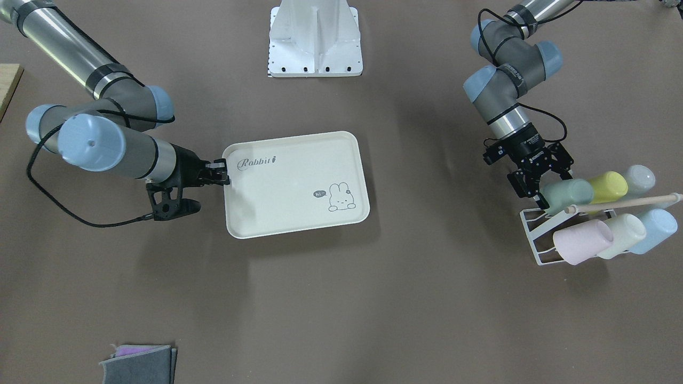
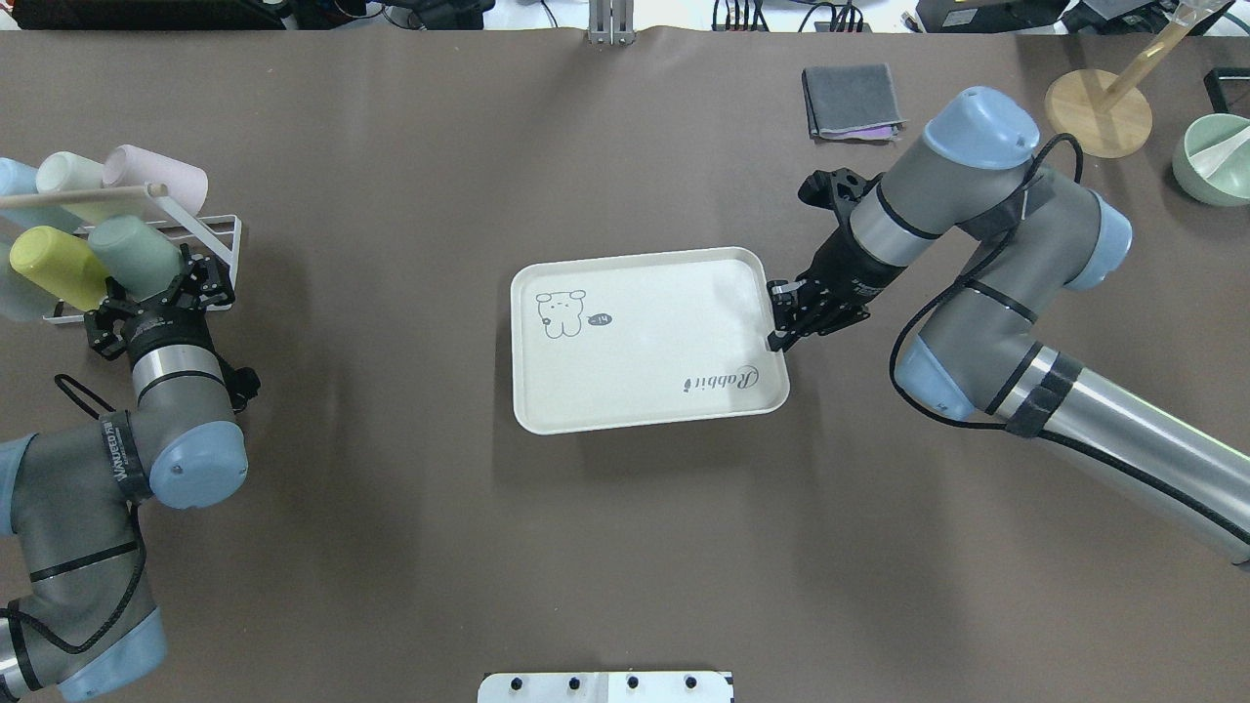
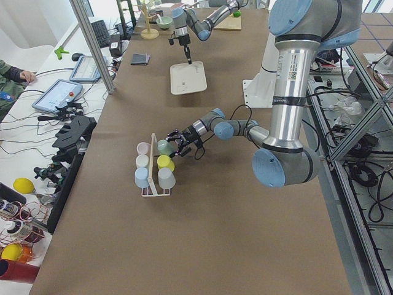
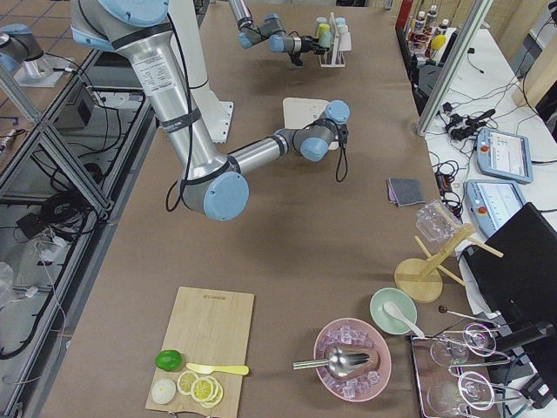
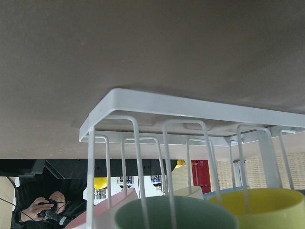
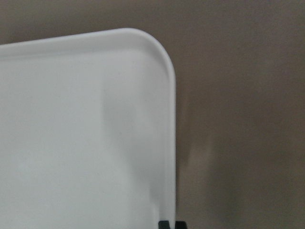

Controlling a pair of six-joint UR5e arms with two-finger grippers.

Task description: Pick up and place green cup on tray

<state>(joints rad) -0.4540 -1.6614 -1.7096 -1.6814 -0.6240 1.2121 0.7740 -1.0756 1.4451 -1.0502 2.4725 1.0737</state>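
Note:
My right gripper should lower the tray before letting go of it, because the tray's long edge [image 1: 301, 231] is still above its shadow.
The green cup [image 1: 570, 193] [image 2: 137, 256] lies on its side on a white wire rack [image 1: 539, 240] among other pastel cups, its rim [image 5: 176, 212] filling the bottom of the left wrist view. My left gripper [image 1: 554, 186] [image 2: 156, 288] is open, with a finger on either side of the cup's near end. The cream-white tray [image 1: 293, 181] [image 2: 645, 342] with the rabbit drawing is held in the air above the middle of the table. My right gripper [image 1: 224, 172] [image 2: 778, 314] is shut on the tray's short edge near the logo; the tray's corner [image 6: 71, 119] fills the right wrist view.
On the rack sit yellow [image 1: 608, 186], pink [image 1: 581, 242], cream [image 1: 621, 234] and light blue [image 1: 653, 229] cups under a wooden dowel [image 1: 624, 202]. A folded grey cloth [image 2: 850, 101], a wooden stand [image 2: 1099, 112] and a green bowl [image 2: 1211, 161] stand at the far right.

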